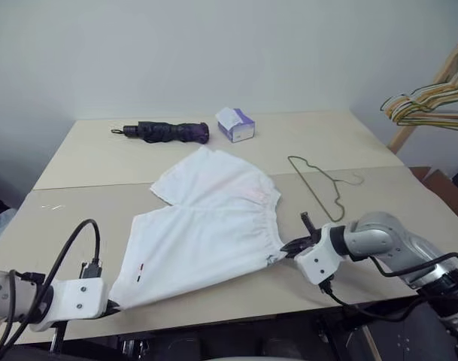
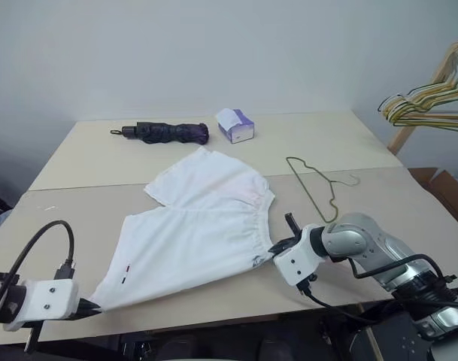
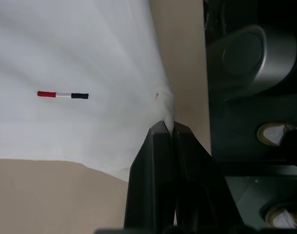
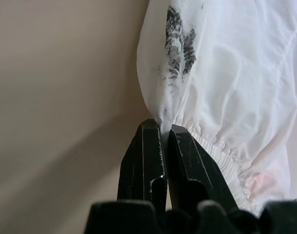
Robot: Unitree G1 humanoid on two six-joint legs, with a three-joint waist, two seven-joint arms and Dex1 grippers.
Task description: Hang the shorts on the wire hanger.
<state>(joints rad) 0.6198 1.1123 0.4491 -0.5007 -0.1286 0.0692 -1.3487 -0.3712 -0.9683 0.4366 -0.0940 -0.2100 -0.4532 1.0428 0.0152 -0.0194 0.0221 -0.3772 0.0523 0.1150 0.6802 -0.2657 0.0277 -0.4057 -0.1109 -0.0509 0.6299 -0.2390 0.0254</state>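
The corner of the shorts' hem at the left gripper's fingers is inside the table's front edge, so the left gripper needs to open now and the shorts would stay flat.
The white shorts point(image 1: 210, 229) lie spread flat on the beige table point(image 1: 93, 218), waistband toward the right, a small red-and-dark stitched mark point(image 3: 63, 95) near the left hem. My left gripper point(image 3: 167, 127) is shut on the hem corner at the table's front left edge. My right gripper point(image 4: 164, 126) is shut on the gathered waistband corner at the front right, where a dark smudge marks the cloth. The wire hanger point(image 1: 317, 184) lies flat on the table just behind the right gripper, apart from the shorts, with its hook toward the right.
A folded dark umbrella point(image 1: 165, 131) and a small white-and-purple box point(image 1: 235, 124) sit at the back of the table. A bunch of yellow-green hangers on a wooden rack point(image 1: 435, 101) stands off the table's right side. The table's front edge lies close by my left gripper.
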